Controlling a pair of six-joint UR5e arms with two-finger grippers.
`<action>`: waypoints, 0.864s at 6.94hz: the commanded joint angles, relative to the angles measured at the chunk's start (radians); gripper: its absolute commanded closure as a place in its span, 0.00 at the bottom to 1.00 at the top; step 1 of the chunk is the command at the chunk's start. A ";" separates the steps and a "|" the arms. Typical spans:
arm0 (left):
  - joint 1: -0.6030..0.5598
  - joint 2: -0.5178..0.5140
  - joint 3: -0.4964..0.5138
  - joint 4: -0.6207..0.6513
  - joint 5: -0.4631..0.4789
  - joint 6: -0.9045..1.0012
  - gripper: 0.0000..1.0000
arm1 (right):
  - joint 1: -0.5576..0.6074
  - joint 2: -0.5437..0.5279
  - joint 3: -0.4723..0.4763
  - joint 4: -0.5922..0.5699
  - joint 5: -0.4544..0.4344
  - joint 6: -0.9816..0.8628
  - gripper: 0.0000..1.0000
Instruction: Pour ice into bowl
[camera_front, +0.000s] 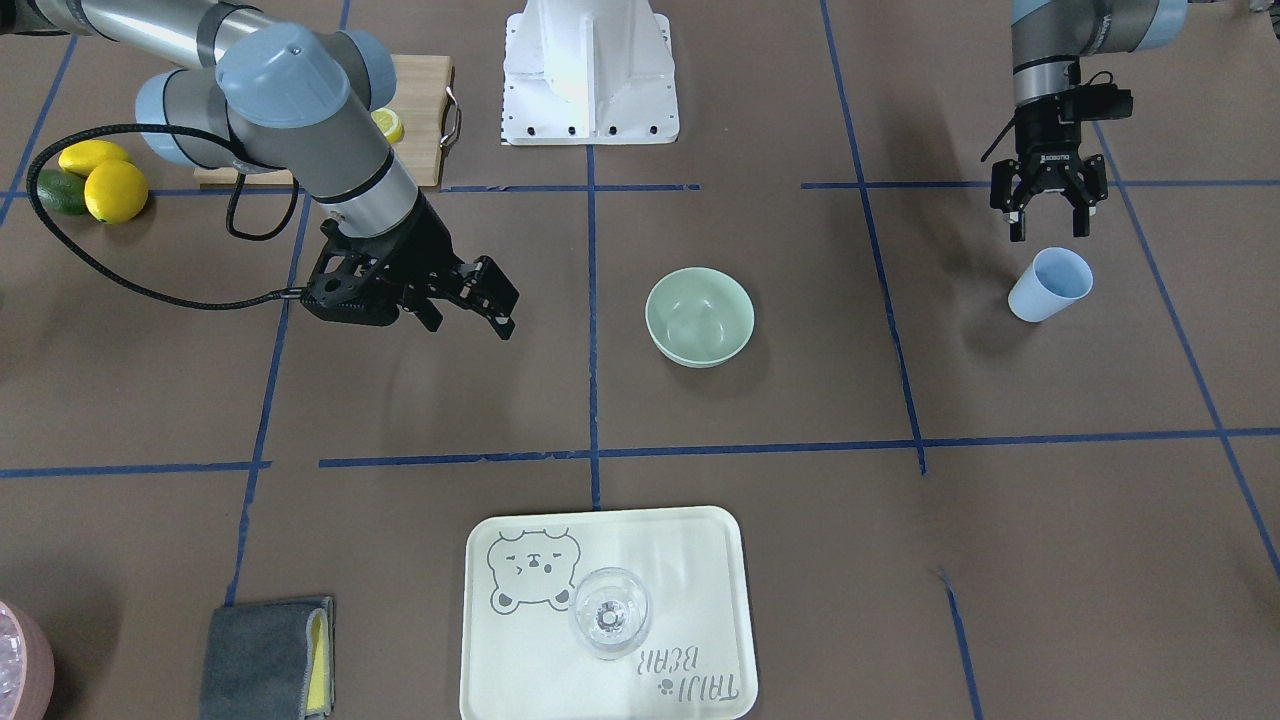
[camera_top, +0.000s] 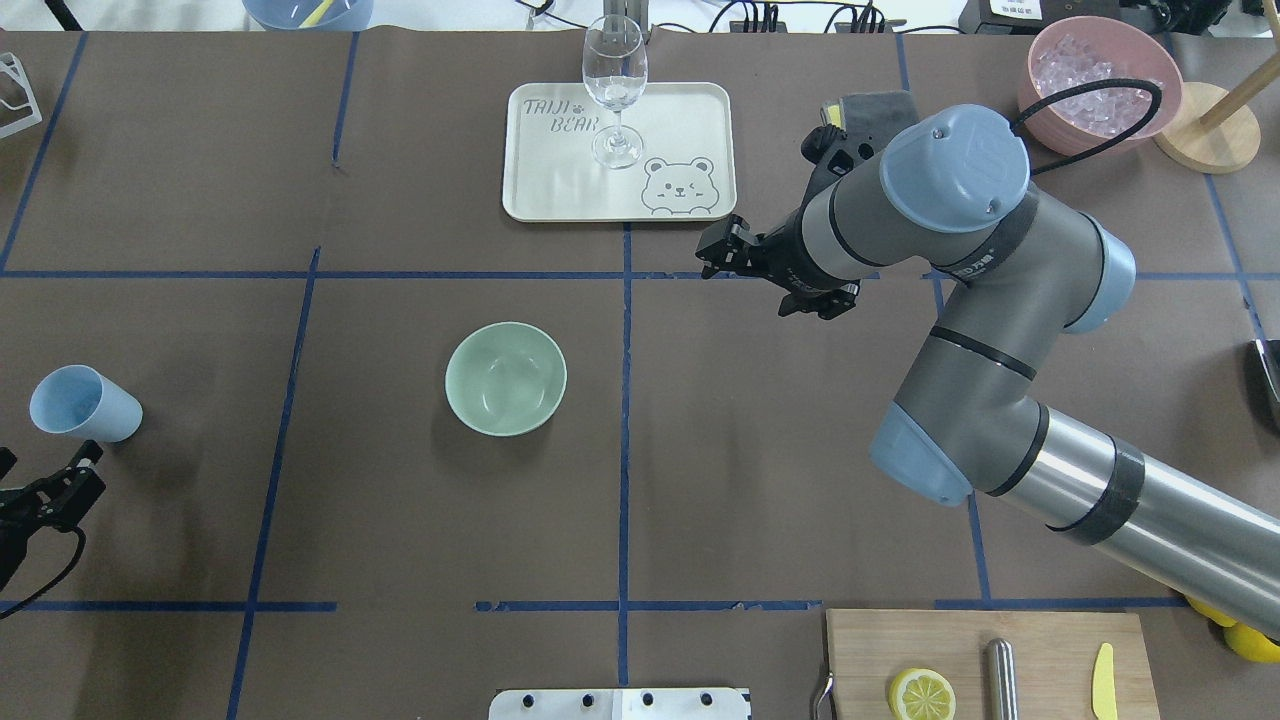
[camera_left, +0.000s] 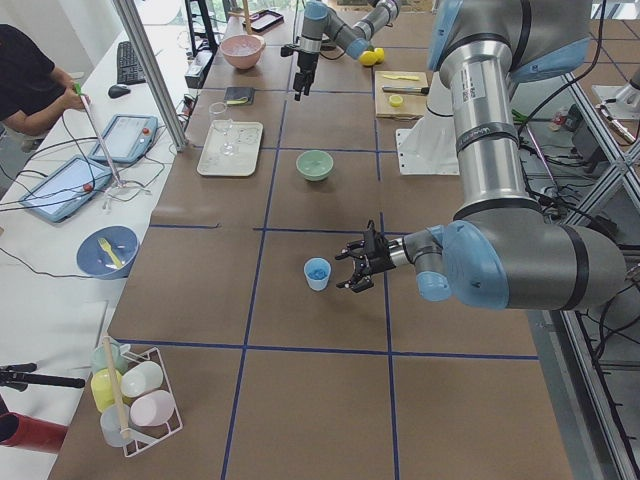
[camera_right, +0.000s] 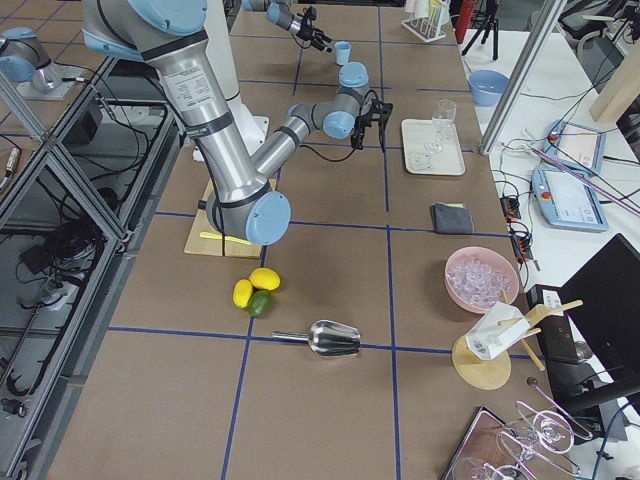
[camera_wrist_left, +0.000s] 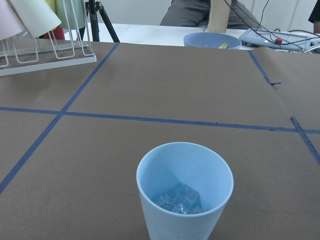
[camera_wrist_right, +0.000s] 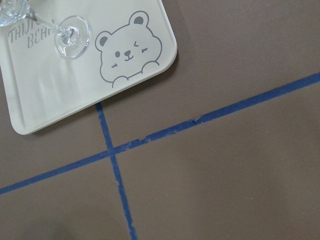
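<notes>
The open cup has loose ice inside, so my left gripper will next grab the cup around its side (camera_wrist_left: 179, 226) to hold it upright.
The pale mint-green bowl (camera_front: 700, 316) stands empty-looking near the table's middle, also in the overhead view (camera_top: 506, 378). A light blue cup (camera_front: 1050, 284) stands upright far to its side; the left wrist view shows a small heap of clear ice (camera_wrist_left: 180, 199) at the bottom of the cup (camera_wrist_left: 185, 200). My left gripper (camera_front: 1048, 232) is open and empty, just on the robot's side of the cup, not touching it. My right gripper (camera_front: 472, 328) is open and empty, hovering over bare table to the right of the bowl.
A cream bear tray (camera_top: 690, 110) holds a wine glass (camera_top: 614, 85). A pink bowl of ice (camera_top: 1092, 72) sits at the far right corner, with a grey cloth (camera_front: 265, 655) nearby. A cutting board (camera_top: 1050, 640) holds a lemon half and knife. A metal scoop (camera_right: 330, 338) lies near lemons (camera_front: 112, 188).
</notes>
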 joint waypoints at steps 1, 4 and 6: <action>0.003 -0.081 0.144 -0.001 0.140 -0.002 0.01 | 0.006 0.001 0.003 0.000 -0.001 0.000 0.00; 0.001 -0.148 0.189 -0.004 0.156 0.009 0.02 | 0.010 -0.005 0.043 -0.005 0.004 -0.002 0.00; 0.001 -0.180 0.224 -0.006 0.156 0.009 0.02 | 0.009 -0.011 0.046 -0.005 0.002 -0.002 0.00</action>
